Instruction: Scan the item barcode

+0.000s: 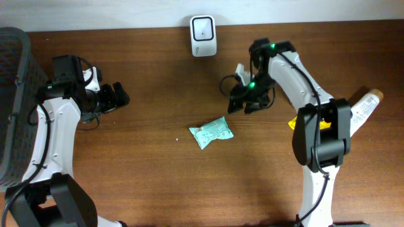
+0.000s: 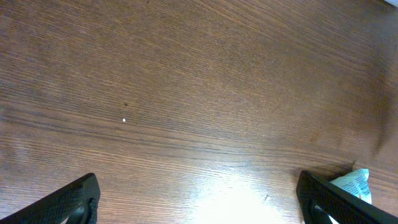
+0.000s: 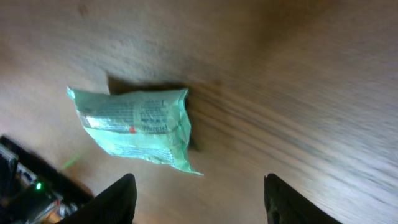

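I should grab the green packet [image 1: 211, 133] by its nearest end with my right gripper next. The rest stays uncovered, so the scanner can scan its barcode.
The item, a light green printed packet [image 1: 211, 133], lies flat on the brown table near the middle. In the right wrist view the green packet [image 3: 137, 127] rests on the wood ahead of my right gripper [image 3: 202, 202], whose jaws stand open with only table between them. From overhead, the right gripper [image 1: 238, 104] hovers up and to the right of the packet, apart from it. My left gripper [image 1: 120, 94] is at the far left, open wide and empty [image 2: 199, 205]; a corner of the packet [image 2: 356, 183] peeks past its right finger. The white scanner [image 1: 203, 36] stands at the table's back edge.
A black mesh basket [image 1: 12, 107] fills the left edge. At the right, behind the right arm, lies a white bottle with a tan cap [image 1: 363, 106], with a yellow object [image 1: 293, 123] beside it.
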{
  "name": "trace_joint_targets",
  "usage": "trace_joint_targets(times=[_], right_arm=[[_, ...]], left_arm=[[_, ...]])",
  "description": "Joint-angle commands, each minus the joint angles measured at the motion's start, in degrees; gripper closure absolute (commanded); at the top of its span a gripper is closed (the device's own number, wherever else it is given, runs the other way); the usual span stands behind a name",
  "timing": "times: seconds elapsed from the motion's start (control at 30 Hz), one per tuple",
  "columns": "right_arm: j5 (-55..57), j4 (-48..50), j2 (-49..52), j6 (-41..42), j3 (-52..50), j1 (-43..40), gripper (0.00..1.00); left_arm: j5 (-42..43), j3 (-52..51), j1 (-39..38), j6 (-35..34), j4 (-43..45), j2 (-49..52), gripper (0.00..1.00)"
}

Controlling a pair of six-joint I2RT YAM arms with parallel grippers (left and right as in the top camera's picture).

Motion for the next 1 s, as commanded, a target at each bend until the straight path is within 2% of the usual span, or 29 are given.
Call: trace_joint_targets(times=[0.0,0.37,0.5,0.6,0.67,0.87,0.97], right_arm=[[-6.47,3.76,-0.37,-2.84,-6.27,1.79,0.41],[-6.43,10.73,2.86,-2.54,-10.82,6.6,0.43],[-2.69,11.13,6.38,-0.81,-10.82,7.56,0.6],[-2.97,10.82,8.7,-0.37,-10.82,7.67,0.89],[-2.97,10.64,8.68,-0.42,-10.8,7.23,0.96],[-6.62,10.71,8.44,-1.11,-10.62,5.62,0.96],[-12.11,10.1,8.41,-1.11,-9.55,4.5,0.96]], left_arm=[[-0.2,-0.15,0.15,0.11,-0.04,0.85,0.01],[-0.2,-0.15,0.15,0.11,-0.04,0.85,0.01],[-0.2,-0.15,0.15,0.11,-0.04,0.85,0.01],[-0.2,-0.15,0.15,0.09,-0.04,0.85,0.01],[-0.2,-0.15,0.15,0.11,-0.04,0.85,0.01],[-0.2,-0.15,0.15,0.11,-0.04,0.85,0.01],[-0.2,-0.15,0.15,0.11,-0.04,0.85,0.01]])
